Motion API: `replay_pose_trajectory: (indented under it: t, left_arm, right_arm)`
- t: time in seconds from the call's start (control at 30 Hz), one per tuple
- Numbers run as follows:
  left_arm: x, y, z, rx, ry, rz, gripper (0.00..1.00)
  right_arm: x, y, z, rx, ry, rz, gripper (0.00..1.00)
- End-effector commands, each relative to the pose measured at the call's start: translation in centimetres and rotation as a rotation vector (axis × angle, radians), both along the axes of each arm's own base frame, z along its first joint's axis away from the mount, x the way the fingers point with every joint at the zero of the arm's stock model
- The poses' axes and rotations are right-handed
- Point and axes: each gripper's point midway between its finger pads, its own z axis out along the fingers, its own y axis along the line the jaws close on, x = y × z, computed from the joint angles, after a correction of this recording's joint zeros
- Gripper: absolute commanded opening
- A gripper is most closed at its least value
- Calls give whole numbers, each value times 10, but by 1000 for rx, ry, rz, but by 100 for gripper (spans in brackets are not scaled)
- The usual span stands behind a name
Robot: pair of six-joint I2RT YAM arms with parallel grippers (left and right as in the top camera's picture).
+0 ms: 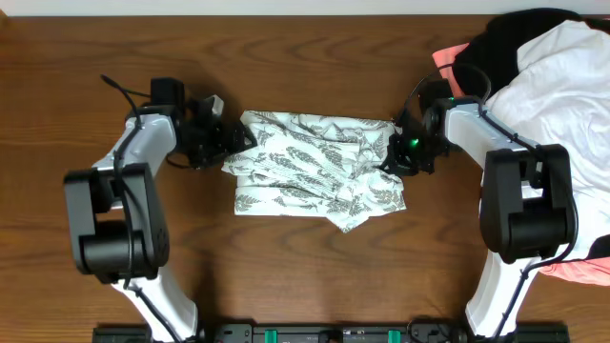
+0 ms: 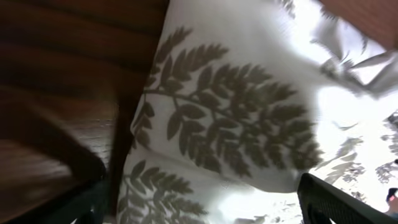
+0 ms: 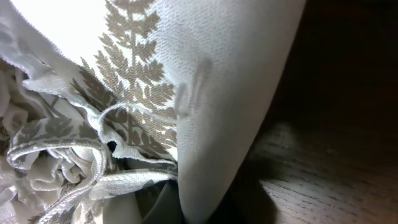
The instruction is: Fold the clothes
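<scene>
The left gripper grabs the garment's outer edge next, opposite the fold my right gripper holds, to fold that end of the garment inward.
The clothes (image 1: pixel 315 170), a white garment printed with grey-green fern leaves, lie bunched and partly folded in the middle of the wooden table (image 1: pixel 305 276). My left gripper (image 1: pixel 233 143) is at the garment's left edge and stands open. In the left wrist view the fern fabric (image 2: pixel 236 118) fills the space between the wide-apart dark fingers (image 2: pixel 339 202). My right gripper (image 1: pixel 393 152) is at the garment's right edge, shut on a fold of the cloth. The right wrist view shows that fold (image 3: pixel 211 93) rising from the pinch, with crumpled hems (image 3: pixel 56 162) to its left.
A heap of other garments sits at the back right: a plain white one (image 1: pixel 562 86), a black one (image 1: pixel 505 38) and a coral-pink one (image 1: pixel 581 272) that runs down the right edge. The arm bases stand along the front edge.
</scene>
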Motion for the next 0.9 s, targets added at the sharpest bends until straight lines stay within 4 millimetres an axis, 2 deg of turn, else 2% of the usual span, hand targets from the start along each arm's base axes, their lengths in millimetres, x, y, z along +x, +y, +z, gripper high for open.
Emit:
replay_pose_trajectory:
  t: [0.0, 0.1, 0.13, 0.27, 0.3, 0.33, 0.37, 0.4, 0.57, 0.63, 0.73, 0.87]
  left_arm:
    - [-14, -7, -21, -38, 71, -30, 96]
    - [-25, -16, -30, -75, 134, -42, 96]
    - [-27, -21, -28, -105, 141, -48, 92]
    - [-27, -41, -12, -227, 127, -69, 68]
    - [-27, -42, -10, -237, 126, -70, 57]
    - [-27, -42, -9, -239, 126, -70, 33]
    - [-27, -41, -9, -239, 128, -67, 14]
    - [-27, -40, -9, -239, 130, -64, 6]
    - [-28, -29, -9, -242, 147, -31, 6]
    - [-29, -19, -10, -218, 156, -9, 6]
    - [-30, -6, -9, -177, 162, 17, 6]
    - [-28, 2, -1, -155, 137, 32, 6]
  right_arm:
    - [-8, 0, -11, -10, 30, 23, 1]
    - [-8, 0, -11, -10, 29, 23, 1]
    - [-8, 0, -11, -10, 29, 23, 1]
    - [-8, 0, -11, -10, 29, 23, 1]
    - [-8, 0, -11, -10, 29, 23, 1]
    - [-8, 0, -11, -10, 30, 23, 1]
    - [-9, 0, -11, -10, 31, 23, 1]
    - [-9, 0, -11, -10, 32, 23, 1]
    - [-8, 0, -10, -10, 28, 23, 1]
    - [-3, 1, -2, -5, -2, 32, 1]
    - [12, 2, 26, -4, -94, 45, 1]
    - [36, 13, 84, 15, -282, 83, 1]
